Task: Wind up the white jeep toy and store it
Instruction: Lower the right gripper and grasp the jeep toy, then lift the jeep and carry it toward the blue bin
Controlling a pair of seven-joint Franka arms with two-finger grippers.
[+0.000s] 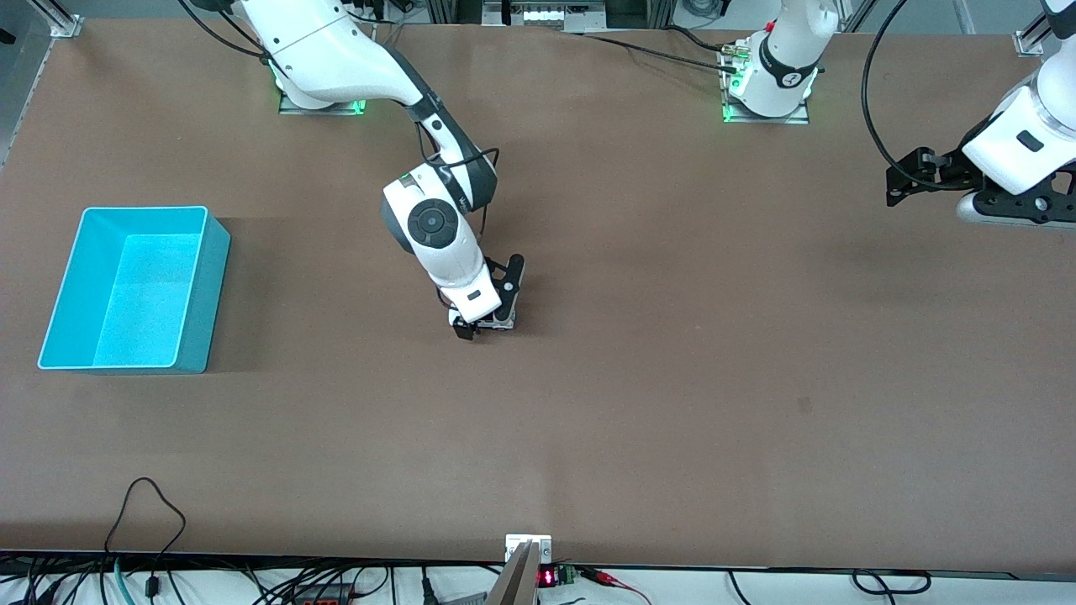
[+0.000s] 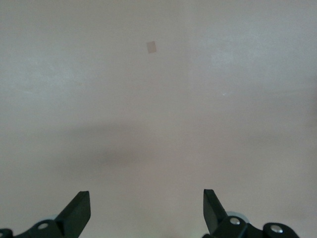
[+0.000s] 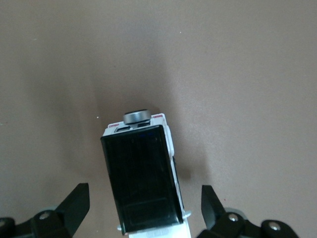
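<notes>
My right gripper should close on the toy now, because my fingers are beside the black roof [image 3: 141, 176] of the white jeep toy.
The white jeep toy [image 3: 143, 178] has a black roof and a spare wheel at one end. It stands on the brown table in the right wrist view, between my right gripper's fingers. My right gripper [image 3: 144, 192] is open and low around the toy, with a gap on each side. In the front view my right gripper [image 1: 481, 328] is down at the middle of the table and hides most of the toy. My left gripper [image 1: 893, 186] waits open and empty above the left arm's end of the table. It also shows in the left wrist view [image 2: 146, 198].
An empty teal bin [image 1: 214, 286] stands at the right arm's end of the table. A small square mark [image 1: 804, 406] lies on the table nearer the front camera. Cables hang along the table's front edge.
</notes>
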